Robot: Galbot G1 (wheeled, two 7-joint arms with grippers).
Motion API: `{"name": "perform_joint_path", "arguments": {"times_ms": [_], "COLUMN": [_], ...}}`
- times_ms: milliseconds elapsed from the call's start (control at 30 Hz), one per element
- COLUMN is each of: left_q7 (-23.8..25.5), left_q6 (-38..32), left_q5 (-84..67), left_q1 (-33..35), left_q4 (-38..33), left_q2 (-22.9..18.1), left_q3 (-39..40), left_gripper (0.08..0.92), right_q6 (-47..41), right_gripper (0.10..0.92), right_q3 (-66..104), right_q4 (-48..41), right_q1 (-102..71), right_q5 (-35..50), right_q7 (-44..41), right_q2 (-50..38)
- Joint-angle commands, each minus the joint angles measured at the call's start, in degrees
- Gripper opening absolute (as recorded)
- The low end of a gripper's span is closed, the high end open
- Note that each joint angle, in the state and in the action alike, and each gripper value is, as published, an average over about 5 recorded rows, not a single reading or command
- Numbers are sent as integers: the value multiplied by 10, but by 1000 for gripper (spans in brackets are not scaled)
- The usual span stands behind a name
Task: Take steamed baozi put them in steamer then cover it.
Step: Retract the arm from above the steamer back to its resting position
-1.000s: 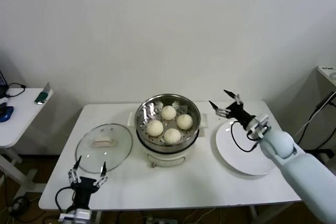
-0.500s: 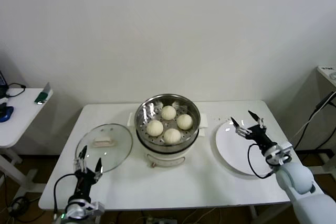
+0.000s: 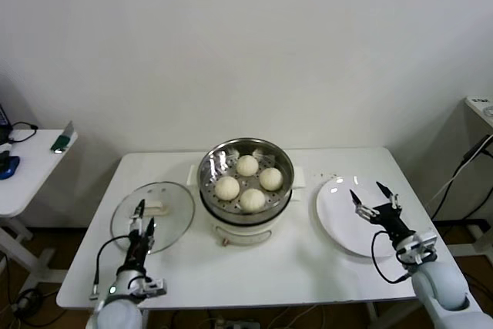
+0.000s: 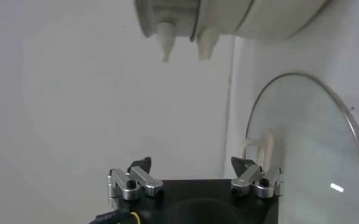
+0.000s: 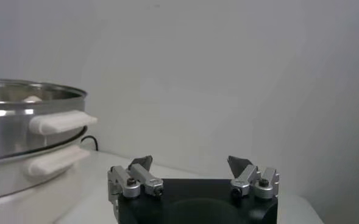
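Observation:
My left gripper should pick up the glass cover by its cream handle [image 3: 155, 207] next, to cover the steamer [image 3: 246, 179] with the baozi inside.
Several cream-white baozi [image 3: 247, 165] lie inside the shiny steamer [image 3: 246, 179], which stands uncovered on its white pot base at the table's middle. The clear glass cover [image 3: 162, 221] lies flat on the table to the steamer's left, its cream handle [image 3: 155, 207] facing up. My left gripper [image 3: 142, 215] is open over the near part of the cover, empty. The left wrist view shows the cover [image 4: 313, 152] beside the open left gripper [image 4: 191, 167]. My right gripper [image 3: 374, 195] is open and empty above the white plate [image 3: 337, 225]. In the right wrist view, the steamer [image 5: 21, 115] sits off to the side of the right gripper [image 5: 191, 164].
The white table [image 3: 308, 271] carries the steamer, cover and bare plate. A cable trails from the pot base toward the back. A small side table [image 3: 31, 167] with loose items stands at the far left. A wall closes the back.
My left gripper has moved from the table's front edge onto the cover's near part. My right gripper has drawn back from beside the steamer to above the plate.

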Motion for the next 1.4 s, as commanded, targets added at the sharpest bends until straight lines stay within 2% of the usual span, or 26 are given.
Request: {"name": "perform_joint_path", "arguments": {"times_ms": [33,367,567,1133,1233,1400], "left_q7": [-37,-25,-43,-32,-29,-25], "left_q6": [-9,-3,3,-4,-11,-18], "left_q5": [125,152,148,85,78,77], "left_q1": [-102,-136,-152,-187,-190,-197], "left_q4": [147,198,203,236,240,249], "left_q2": [0,1,0,3,3,-2], "left_q3": [4,-4,-11,-2,-2,-2], "left_gripper": [823,823,823,823,799,670], "right_q6": [2,4,8,15,16,16], "right_gripper": [823,823,823,823,823,823], "right_q3": [16,7,-1,-1,-5,-24], "right_q4": [-3,-11,-20,-34,-38,-56], "right_q1": [-17,-1,3,6,8,30], "right_q5": [-23,-32,-46,-64,-66,-72], "right_q7": [-1,-1,-4,-17,-19,-22], "right_q2": [15,19,17,18,17,9]}}
